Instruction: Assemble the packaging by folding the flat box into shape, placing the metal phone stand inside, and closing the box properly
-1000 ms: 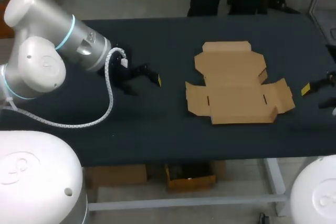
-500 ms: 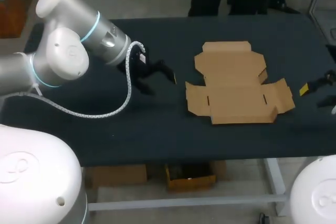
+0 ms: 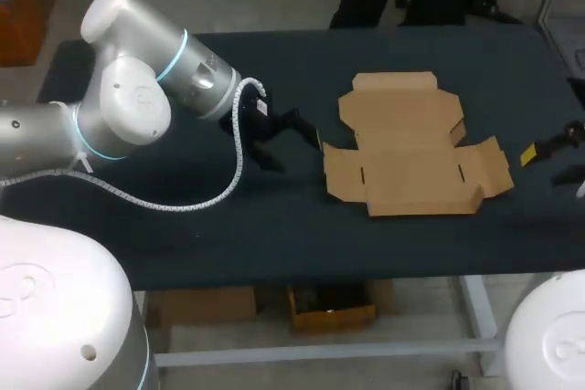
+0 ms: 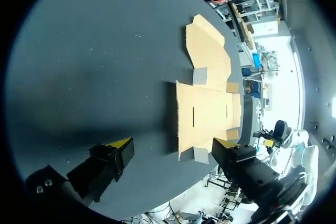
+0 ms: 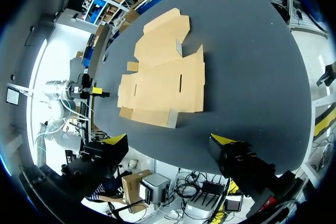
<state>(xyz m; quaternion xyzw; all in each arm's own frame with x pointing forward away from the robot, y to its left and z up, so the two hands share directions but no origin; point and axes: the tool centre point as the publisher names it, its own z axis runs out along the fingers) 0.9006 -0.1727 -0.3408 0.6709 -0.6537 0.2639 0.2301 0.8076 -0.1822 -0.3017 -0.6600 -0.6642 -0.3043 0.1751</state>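
Observation:
The flat box needs to come to the middle of the table for folding, so next my left gripper will grab it by its slotted side flap's outer edge (image 3: 328,172) (image 4: 179,120).
The flat, unfolded cardboard box (image 3: 411,145) lies on the black table, right of centre, with its flaps spread out. My left gripper (image 3: 294,148) hovers just off the box's left edge, open and holding nothing. In the left wrist view the box (image 4: 207,95) lies ahead of that gripper (image 4: 172,146), past its spread yellow tips. My right gripper (image 3: 548,169) sits at the table's right edge, a short way from the box's right flap, also open and holding nothing. In the right wrist view the box (image 5: 163,74) lies ahead of the right gripper (image 5: 169,141).
The black table (image 3: 274,216) is bare around the box. My left arm's white cable (image 3: 215,191) loops low over the table's left part. The table's front edge runs close below the box.
My left arm has swung to the right, bringing its open gripper from mid-left of the table to just beside the box's left edge. The right gripper has hardly moved.

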